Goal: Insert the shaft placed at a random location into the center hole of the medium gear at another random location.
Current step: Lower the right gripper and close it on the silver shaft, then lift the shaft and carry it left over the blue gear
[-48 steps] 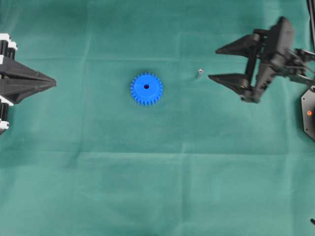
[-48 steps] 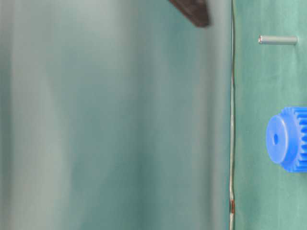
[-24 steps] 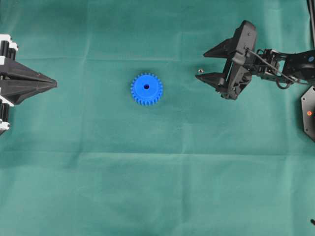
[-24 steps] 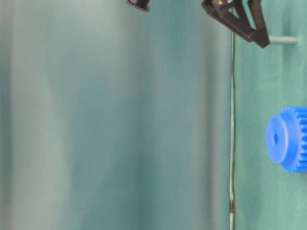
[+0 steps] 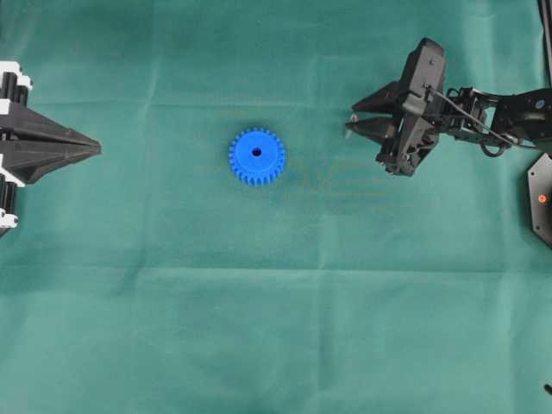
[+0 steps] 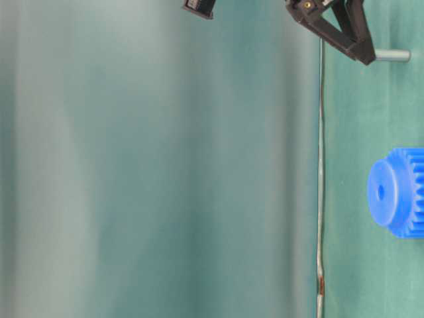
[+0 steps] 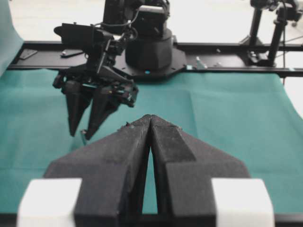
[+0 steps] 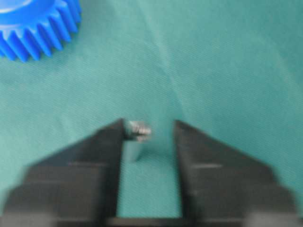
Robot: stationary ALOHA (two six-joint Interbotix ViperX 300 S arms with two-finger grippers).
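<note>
My right gripper grabs the shaft by its upright upper end (image 5: 353,119) next, to insert the shaft into the gear's center hole (image 5: 256,152).
The blue medium gear (image 5: 256,156) lies flat mid-table, its dark center hole (image 5: 256,152) facing up; it also shows in the table-level view (image 6: 397,192) and at the top left of the right wrist view (image 8: 33,23). The small silvery shaft (image 5: 350,127) stands upright on the cloth right of the gear. My right gripper (image 5: 350,121) is low around it, jaws partly open. In the right wrist view the shaft (image 8: 137,135) touches the left finger, with a gap to the right finger. My left gripper (image 5: 95,148) is shut and empty at the far left edge, and its tips meet in the left wrist view (image 7: 150,117).
Green cloth (image 5: 276,302) covers the whole table. The right arm's black base plate (image 5: 542,198) sits at the right edge. The right arm's base and a black rail (image 7: 213,47) stand at the far end in the left wrist view.
My right gripper has come left and down to the shaft, and its jaws have narrowed around it. The gear, the shaft and the left gripper have not moved.
</note>
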